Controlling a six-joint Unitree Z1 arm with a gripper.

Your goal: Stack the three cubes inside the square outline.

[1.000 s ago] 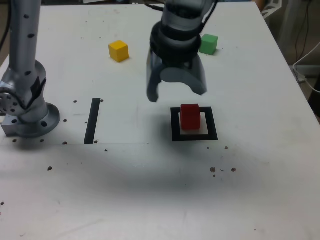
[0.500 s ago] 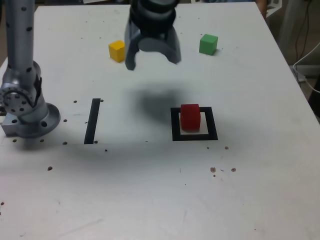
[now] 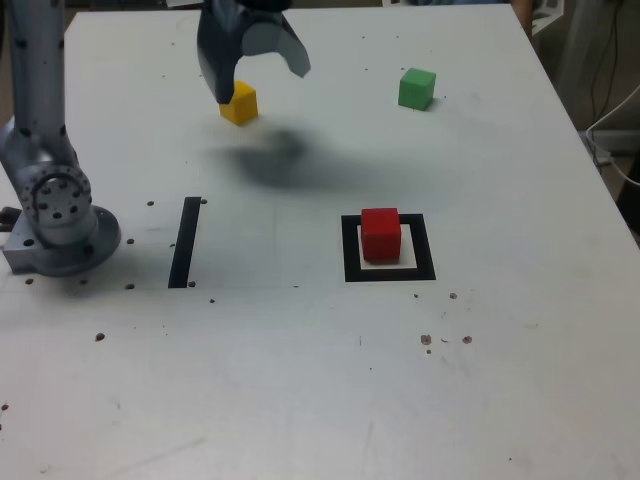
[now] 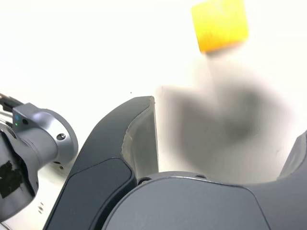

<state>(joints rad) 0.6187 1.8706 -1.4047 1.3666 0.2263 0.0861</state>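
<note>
I need to build the stack on the red cube [image 3: 381, 234], so my gripper needs to pick up the yellow cube by its body [image 3: 239, 103] next.
The red cube [image 3: 381, 234] sits inside the square outline [image 3: 389, 271] in the middle of the table. Far back on the exterior view's left lies the yellow cube [image 3: 239, 102] [image 4: 220, 24]. The green cube [image 3: 417, 88] rests at the back on the exterior view's right. My gripper [image 3: 258, 72] hangs open and empty in the air just above the yellow cube, partly covering its far left corner. In the wrist view, two dark fingers show, with the yellow cube ahead of the jaws and apart from them.
The arm's grey base [image 3: 58, 225] stands at the exterior view's left. A narrow black strip [image 3: 184, 242] lies on the table beside it. Small dark specks dot the white table [image 3: 300, 380]. The table's right edge [image 3: 600, 170] has cables beyond it.
The gripper has risen away from the red cube in the square and swung back and to the exterior view's left, ending over the yellow cube. Its jaws stayed open.
</note>
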